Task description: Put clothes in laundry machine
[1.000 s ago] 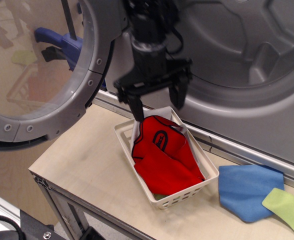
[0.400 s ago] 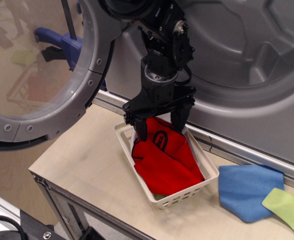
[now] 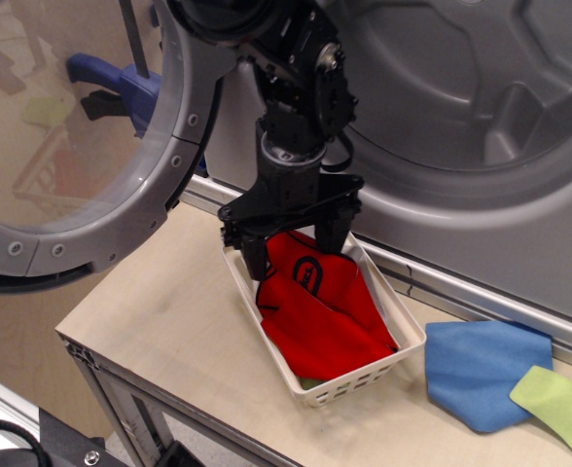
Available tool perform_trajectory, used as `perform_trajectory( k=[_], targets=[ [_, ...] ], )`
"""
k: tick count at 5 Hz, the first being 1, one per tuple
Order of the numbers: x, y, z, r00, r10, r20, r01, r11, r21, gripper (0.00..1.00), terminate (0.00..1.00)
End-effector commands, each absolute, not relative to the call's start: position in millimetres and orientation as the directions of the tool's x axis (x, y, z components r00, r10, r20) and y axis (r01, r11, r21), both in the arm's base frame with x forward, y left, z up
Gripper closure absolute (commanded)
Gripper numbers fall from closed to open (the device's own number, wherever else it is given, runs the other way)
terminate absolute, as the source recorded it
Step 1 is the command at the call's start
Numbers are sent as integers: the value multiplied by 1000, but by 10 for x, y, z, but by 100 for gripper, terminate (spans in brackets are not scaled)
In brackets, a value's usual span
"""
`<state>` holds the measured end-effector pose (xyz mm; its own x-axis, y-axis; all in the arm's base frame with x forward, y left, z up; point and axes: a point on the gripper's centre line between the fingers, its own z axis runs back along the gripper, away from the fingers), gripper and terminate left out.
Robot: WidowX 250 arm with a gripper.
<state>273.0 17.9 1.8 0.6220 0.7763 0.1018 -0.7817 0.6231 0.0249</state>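
Note:
My gripper needs to grab the red cloth next by its dark-edged part with the oval logo, to load the laundry machine.
My gripper is open, pointing down into the far end of the white lattice basket. Its two fingers straddle the top of the red cloth with dark edging and oval logo. One finger is at the basket's left wall, the other is behind the cloth. A plain red cloth lies below it in the basket, with a bit of lime green beneath. A blue cloth and a lime green cloth lie on the table at the right. The grey laundry machine's drum hole is behind the arm.
The machine's round door with its clear window stands open at the left, close beside the arm. The wooden table has its front edge and left corner near the basket. A blue object shows through the window.
My gripper has come down from above the basket and shifted a little left. Its open fingers now reach around the logo cloth's top. The cloths have not moved.

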Motion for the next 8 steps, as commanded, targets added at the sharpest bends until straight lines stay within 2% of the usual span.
perform_trajectory(
  k=[1,2,3,4,5,7,8],
  targets=[
    [2702,189,-73,617,778,116,-784,620,15,0,0],
    [2703,173,-126,620,776,114,-781,625,0,0,0],
    [2694,173,-11,639,762,106,-766,643,-4,100,0],
    [2698,94,361,744,654,133,-663,747,38,100,0],
    [2762,18,703,775,611,159,-619,785,-1,100,0],
    [2962,-197,1103,782,601,164,-589,799,-121,100,0],
    [3085,-388,1339,814,533,231,-500,845,-188,100,0]
  ],
)
